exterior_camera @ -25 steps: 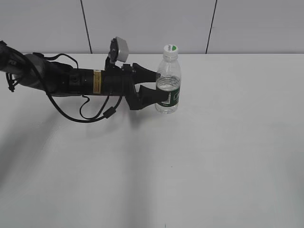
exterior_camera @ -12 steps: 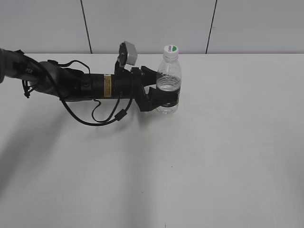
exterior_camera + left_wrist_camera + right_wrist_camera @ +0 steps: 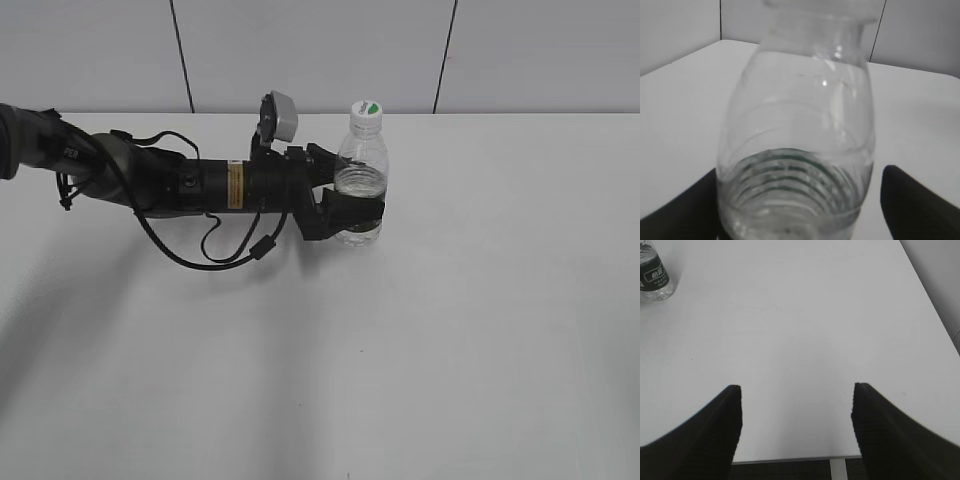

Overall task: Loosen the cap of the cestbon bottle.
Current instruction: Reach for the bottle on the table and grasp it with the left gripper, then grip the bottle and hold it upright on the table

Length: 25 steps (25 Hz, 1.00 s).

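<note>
My left gripper should grab the bottle by its straight-sided lower body (image 3: 360, 190) next, where the sides face each other, because the bottle's shoulder (image 3: 365, 149) slopes in toward the cap.
The cestbon bottle (image 3: 362, 180) stands upright on the white table (image 3: 450, 330), partly filled with water. Its white cap (image 3: 367, 108) with a green patch is on top. My left gripper (image 3: 355, 208) reaches in from the left, open, with a finger on each side of the bottle's lower body at the label band. In the left wrist view the bottle (image 3: 800, 145) fills the frame. The left finger touches it and the right finger stands apart, so the left gripper (image 3: 800, 200) is not closed on it. My right gripper (image 3: 796, 395) is open and empty over the table's near edge.
The bottle also shows in the right wrist view (image 3: 652, 272), far at the top left. A grey panelled wall (image 3: 320, 50) runs behind the table. The left arm's cable (image 3: 215, 245) hangs onto the table beside the arm.
My left arm has pushed further right, so its fingers now straddle the bottle more deeply. The bottle has shifted slightly to the right.
</note>
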### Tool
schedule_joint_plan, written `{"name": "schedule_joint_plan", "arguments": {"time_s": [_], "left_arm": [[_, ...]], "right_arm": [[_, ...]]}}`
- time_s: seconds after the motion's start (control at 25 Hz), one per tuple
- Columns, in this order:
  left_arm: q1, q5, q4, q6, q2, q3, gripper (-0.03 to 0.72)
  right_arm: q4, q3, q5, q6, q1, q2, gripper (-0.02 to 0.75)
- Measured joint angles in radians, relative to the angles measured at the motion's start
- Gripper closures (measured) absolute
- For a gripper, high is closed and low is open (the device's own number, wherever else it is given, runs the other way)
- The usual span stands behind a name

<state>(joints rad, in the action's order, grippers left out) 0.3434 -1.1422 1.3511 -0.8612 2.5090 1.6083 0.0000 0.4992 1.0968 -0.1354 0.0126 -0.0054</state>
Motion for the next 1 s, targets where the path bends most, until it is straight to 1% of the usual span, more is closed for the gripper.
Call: {"name": "schedule_joint_plan", "arguments": {"time_s": [0.28,0.36,0.52,0.68,1.0], "left_arm": [[0.001,-0.001,0.0,-0.002,0.0,0.0,0.14],[0.001,-0.001,0.0,-0.002,0.0,0.0,0.166],[0.001,-0.002,0.0,-0.002,0.0,0.0,0.242],[0.001,-0.002,0.005,-0.003,0.001,0.0,0.279],[0.001,-0.025,0.029,-0.003,0.001,0.0,0.286]], "right_arm": [[0.0,0.0,0.0,0.0,0.0,0.0,0.209],[0.0,0.0,0.0,0.0,0.0,0.0,0.209],[0.0,0.0,0.0,0.0,0.0,0.0,0.209],[0.0,0.0,0.0,0.001,0.0,0.0,0.209],[0.0,0.0,0.0,0.001,0.0,0.0,0.209]]}}
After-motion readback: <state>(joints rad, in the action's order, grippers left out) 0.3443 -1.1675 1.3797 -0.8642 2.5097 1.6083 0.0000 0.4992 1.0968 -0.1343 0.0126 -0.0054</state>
